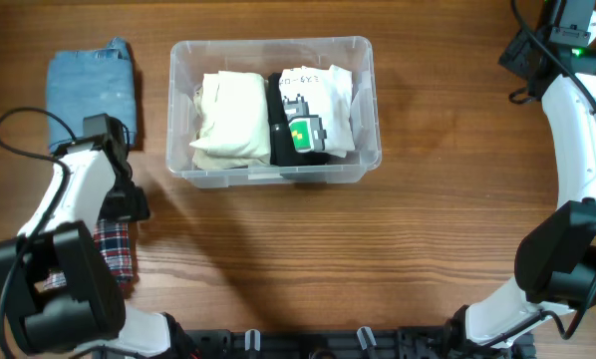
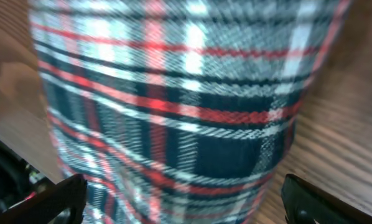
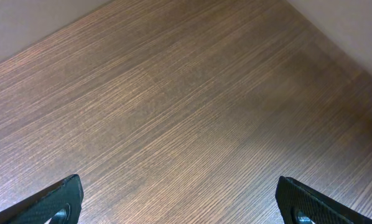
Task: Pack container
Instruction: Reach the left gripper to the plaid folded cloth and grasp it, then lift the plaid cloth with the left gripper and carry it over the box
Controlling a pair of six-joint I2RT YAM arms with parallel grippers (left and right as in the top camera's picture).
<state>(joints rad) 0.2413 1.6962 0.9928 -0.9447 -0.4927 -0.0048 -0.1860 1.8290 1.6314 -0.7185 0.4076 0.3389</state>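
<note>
My left gripper needs to take hold of the plaid cloth next, across both sides at its far end (image 1: 115,230). That keeps it folded to pack into the container (image 1: 175,110).
The clear container (image 1: 175,110) stands at the back middle of the table. It holds a folded cream cloth (image 1: 228,118), a white printed garment (image 1: 316,92) and a black item (image 1: 281,140). A folded red, white and navy plaid cloth (image 1: 117,251) lies at the front left and fills the left wrist view (image 2: 173,93). My left gripper (image 2: 186,200) is open just above it, one finger at each side. The left arm (image 1: 119,199) hangs over the cloth's far end. My right gripper (image 3: 180,200) is open and empty over bare wood, at the far right corner (image 1: 565,35).
Folded blue jeans (image 1: 92,88) lie at the back left, beside the container. The left arm's cable (image 1: 9,130) loops over the table's left side. The table's far edge meets a pale wall (image 3: 354,31) in the right wrist view.
</note>
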